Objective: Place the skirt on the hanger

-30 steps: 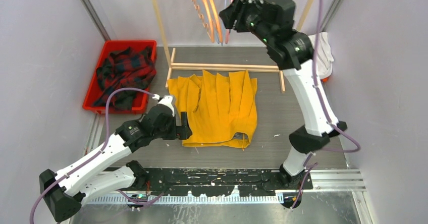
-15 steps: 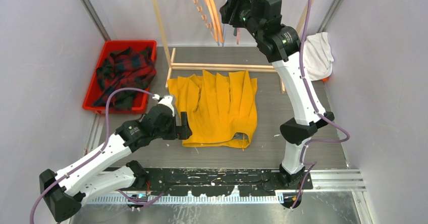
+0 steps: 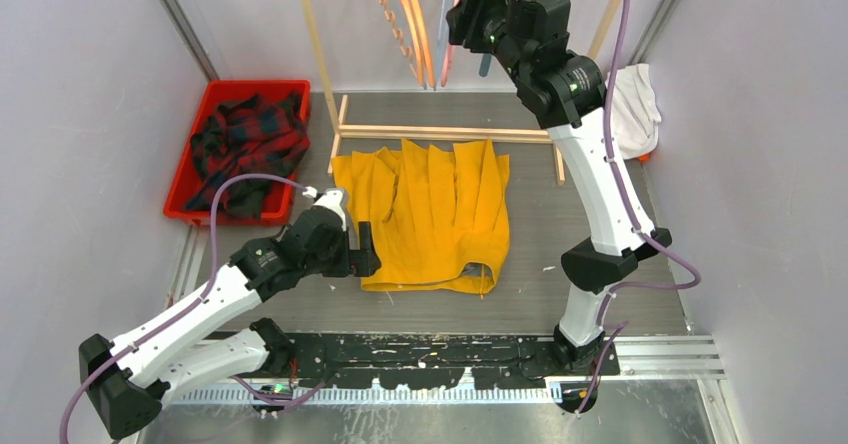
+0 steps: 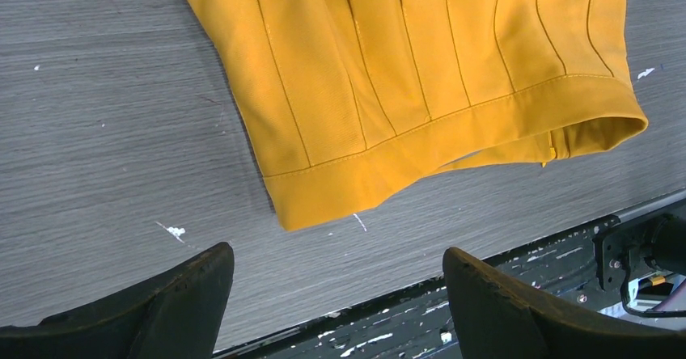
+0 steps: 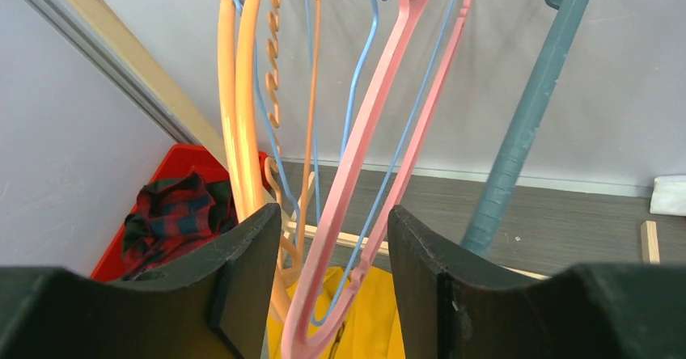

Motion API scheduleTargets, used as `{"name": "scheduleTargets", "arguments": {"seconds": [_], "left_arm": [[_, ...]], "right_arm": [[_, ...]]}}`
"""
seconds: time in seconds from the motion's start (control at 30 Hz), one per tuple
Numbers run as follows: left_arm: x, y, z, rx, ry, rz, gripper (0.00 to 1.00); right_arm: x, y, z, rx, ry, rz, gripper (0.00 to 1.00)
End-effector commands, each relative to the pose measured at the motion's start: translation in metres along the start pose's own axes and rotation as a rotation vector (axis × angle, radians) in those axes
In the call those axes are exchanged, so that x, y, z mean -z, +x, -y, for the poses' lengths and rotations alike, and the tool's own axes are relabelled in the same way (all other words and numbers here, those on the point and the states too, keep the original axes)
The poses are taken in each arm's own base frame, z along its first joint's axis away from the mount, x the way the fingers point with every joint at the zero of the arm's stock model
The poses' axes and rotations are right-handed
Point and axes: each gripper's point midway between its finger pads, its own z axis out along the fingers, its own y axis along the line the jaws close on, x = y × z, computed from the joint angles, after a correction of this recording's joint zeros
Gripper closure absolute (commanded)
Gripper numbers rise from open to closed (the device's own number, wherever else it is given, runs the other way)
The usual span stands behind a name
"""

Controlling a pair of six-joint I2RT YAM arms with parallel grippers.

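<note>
The pink hanger's far end needs to stay free to go into the skirt's waistband. My right gripper should grab the pink hanger by its near arm (image 5: 337, 213).
The yellow pleated skirt (image 3: 430, 214) lies flat on the grey table, waistband toward the arms. My left gripper (image 3: 368, 249) hovers just left of the waistband corner. In the left wrist view the skirt (image 4: 388, 76) lies ahead of that gripper (image 4: 336, 252), which is open and empty. My right gripper (image 3: 462, 16) is raised at the back among hanging hangers. A pink hanger (image 5: 380, 133) hangs down in front of the jaws of the right gripper (image 5: 333, 211), which stand open without clamping it. In the top view the pink hanger (image 3: 448, 64) dangles just left of that gripper.
Orange hangers (image 3: 420, 34) and a blue wire hanger (image 5: 360, 76) hang beside the pink one. A teal hanger hangs to the right. A wooden rack base (image 3: 440, 132) lies behind the skirt. A red bin (image 3: 190, 179) holds plaid clothing (image 3: 245, 144). White cloth (image 3: 630, 109) lies at the right.
The right arm has shifted at the back, straightening up and moving its gripper near the pink hanger. The left arm and the skirt have not moved.
</note>
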Motion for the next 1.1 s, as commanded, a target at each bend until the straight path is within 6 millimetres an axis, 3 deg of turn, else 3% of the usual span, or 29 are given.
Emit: {"name": "scheduleTargets", "arguments": {"seconds": [0.0,0.4,0.57,1.07], "left_arm": [[0.004,-0.011,0.010,0.008,0.041,0.042,0.01],[0.007,-0.011,0.007,0.009,0.031,0.045,0.01],[0.008,-0.010,0.005,0.008,0.025,0.044,0.01],[0.007,-0.012,0.007,0.002,0.024,0.044,0.01]], "right_arm": [[0.012,-0.032,0.002,-0.001,-0.001,0.090,0.44],[-0.022,-0.012,0.009,-0.008,0.019,0.053,0.43],[-0.034,0.000,0.022,-0.013,0.066,0.029,0.49],[-0.032,-0.002,0.058,-0.033,0.161,0.027,0.67]]}}
